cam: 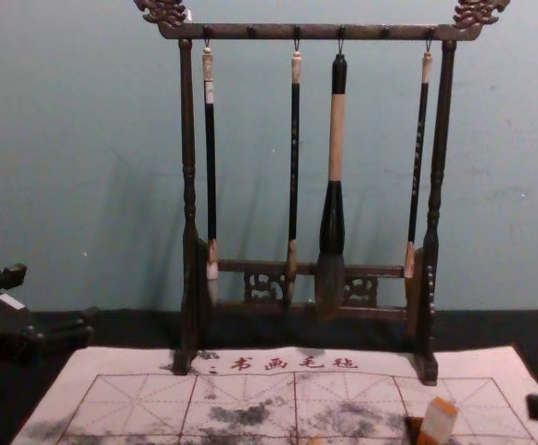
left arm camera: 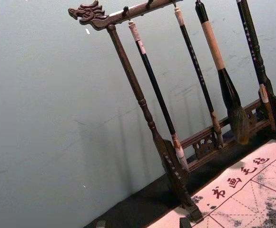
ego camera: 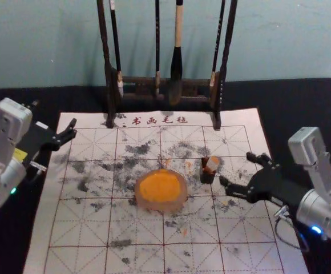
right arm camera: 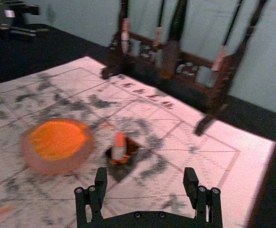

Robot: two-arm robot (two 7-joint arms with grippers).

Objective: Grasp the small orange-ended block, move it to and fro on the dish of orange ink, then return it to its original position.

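Observation:
The dark holder closes around the foot of the small block point(ego camera: 212, 164). My right gripper will grab the block's upper end next, to move it on the dish.
The small pale block point(ego camera: 212, 164) with an orange end leans in a dark holder point(ego camera: 208, 178), right of the round dish point(ego camera: 180, 202) of orange ink point(ego camera: 160, 185). Its orange end points up in the right wrist view, where the block point(right arm camera: 119, 151) stands beyond the fingertips. My right gripper point(ego camera: 237, 169) is open, just right of the holder and touching neither; the right gripper point(right arm camera: 145, 178) has nothing between its fingers. Over the mat's left edge, away from the dish, my left gripper point(ego camera: 56, 145) stays parked and open; the left gripper point(left arm camera: 143, 223) faces the brush rack.
A dark wooden rack point(cam: 315, 33) with several hanging brushes, one of them thick point(cam: 332, 222), stands at the mat's back edge before the wall. The ink-stained gridded mat point(ego camera: 97, 260) lies on a black-covered table point(ego camera: 319, 105).

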